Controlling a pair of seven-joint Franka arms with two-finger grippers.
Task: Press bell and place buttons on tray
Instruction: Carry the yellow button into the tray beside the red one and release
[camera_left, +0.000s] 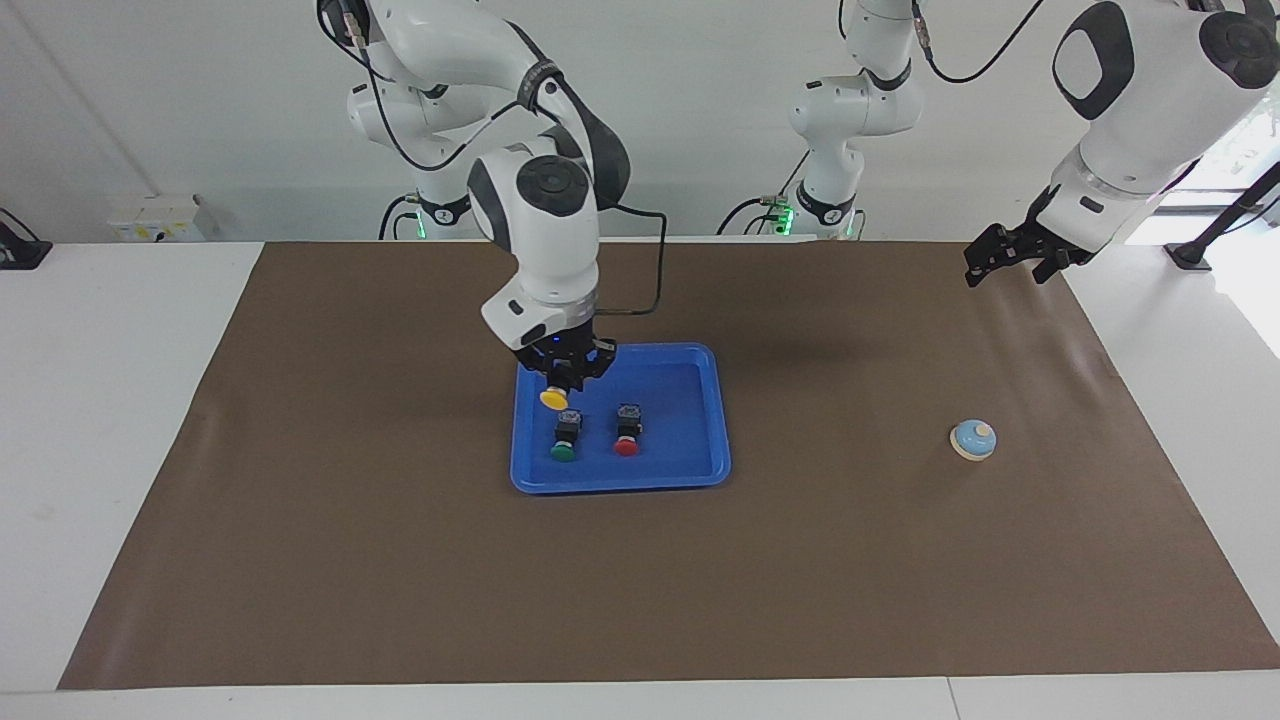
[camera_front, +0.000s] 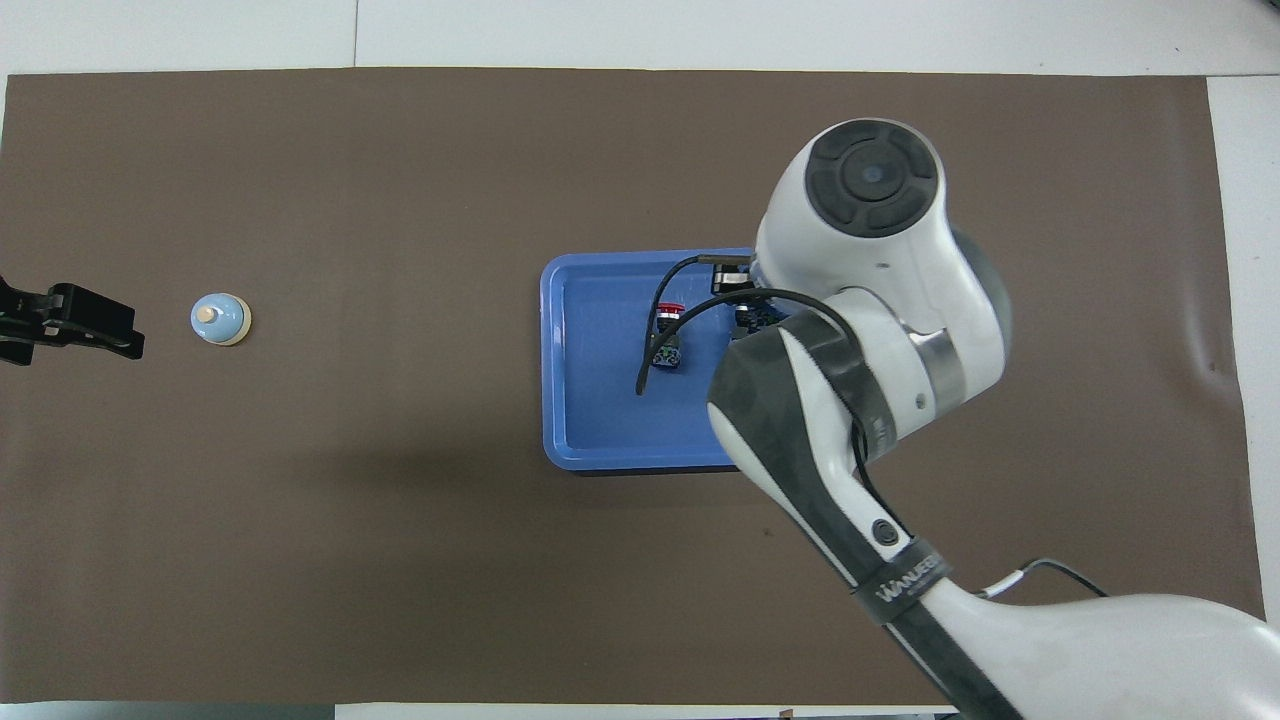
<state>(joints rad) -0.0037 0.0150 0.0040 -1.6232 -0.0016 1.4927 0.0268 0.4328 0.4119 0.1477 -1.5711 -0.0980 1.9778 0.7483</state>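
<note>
My right gripper holds the yellow button (camera_left: 553, 398) above the blue tray's bottom, so it is too early to release; the button comes down onto the tray next.
My right gripper (camera_left: 566, 374) is shut on the yellow button (camera_left: 553, 398), its cap hanging downward. It holds the button in the air over the blue tray (camera_left: 690, 375), above the part toward the right arm's end. The green button (camera_left: 564, 440) and the red button (camera_left: 626, 436) lie side by side in the tray. In the overhead view the right arm covers the yellow and green buttons; the red button (camera_front: 668, 325) and the tray (camera_front: 600, 420) show. The light-blue bell (camera_left: 973, 439) (camera_front: 219, 319) stands on the mat toward the left arm's end. My left gripper (camera_left: 1006, 266) (camera_front: 70, 320) waits open over the mat's edge there.
A brown mat (camera_left: 400, 560) covers most of the white table (camera_left: 100, 400). The right arm's wrist and cable (camera_front: 860, 300) hang over the tray. Both arm bases stand at the robots' edge of the table.
</note>
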